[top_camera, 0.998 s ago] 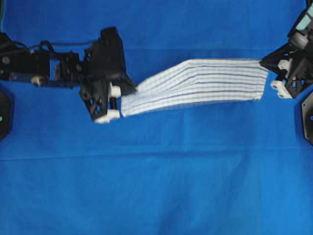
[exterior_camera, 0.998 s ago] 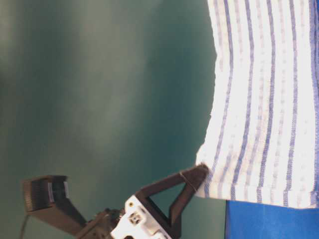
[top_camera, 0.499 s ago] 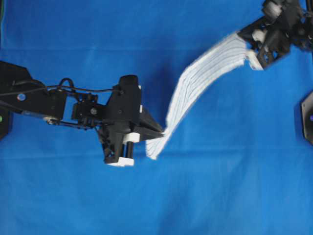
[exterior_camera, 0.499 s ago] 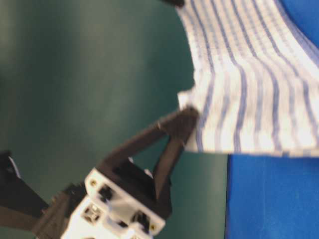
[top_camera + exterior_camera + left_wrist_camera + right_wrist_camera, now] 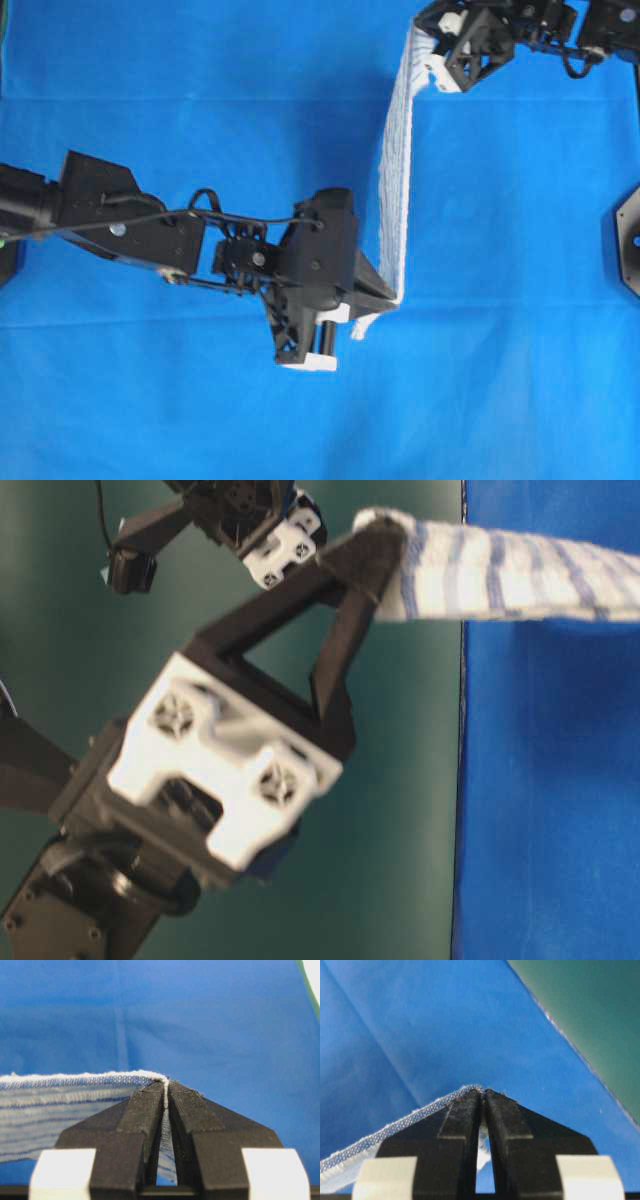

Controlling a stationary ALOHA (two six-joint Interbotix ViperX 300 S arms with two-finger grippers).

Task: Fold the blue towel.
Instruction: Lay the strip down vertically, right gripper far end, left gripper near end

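Observation:
The towel (image 5: 396, 170) hangs as a stretched piece of cloth above the blue table cloth, so my right gripper should keep holding it until it is lower.
The towel (image 5: 396, 170), white with thin blue stripes, hangs stretched in the air as a narrow edge-on band between my two grippers. My left gripper (image 5: 392, 298) is shut on its near corner at the centre of the overhead view. The left wrist view shows the towel's hem (image 5: 75, 1082) pinched between the fingers (image 5: 145, 1110). My right gripper (image 5: 424, 20) is shut on the far corner at the top edge. The right wrist view shows the hem (image 5: 380, 1137) clamped at the fingertips (image 5: 465, 1110). The table-level view shows the towel (image 5: 520, 575) held by the left gripper (image 5: 385, 550).
A plain blue table cloth (image 5: 500, 380) covers the table. Black arm bases sit at the right edge (image 5: 628, 240) and the left edge (image 5: 8, 262) of the overhead view. The left arm (image 5: 120, 215) lies across the left half of the table.
The left gripper has moved right and toward the front with its corner. The right gripper has moved left and toward the back, up to the far edge. The towel has swung from a left-right span to a front-back one.

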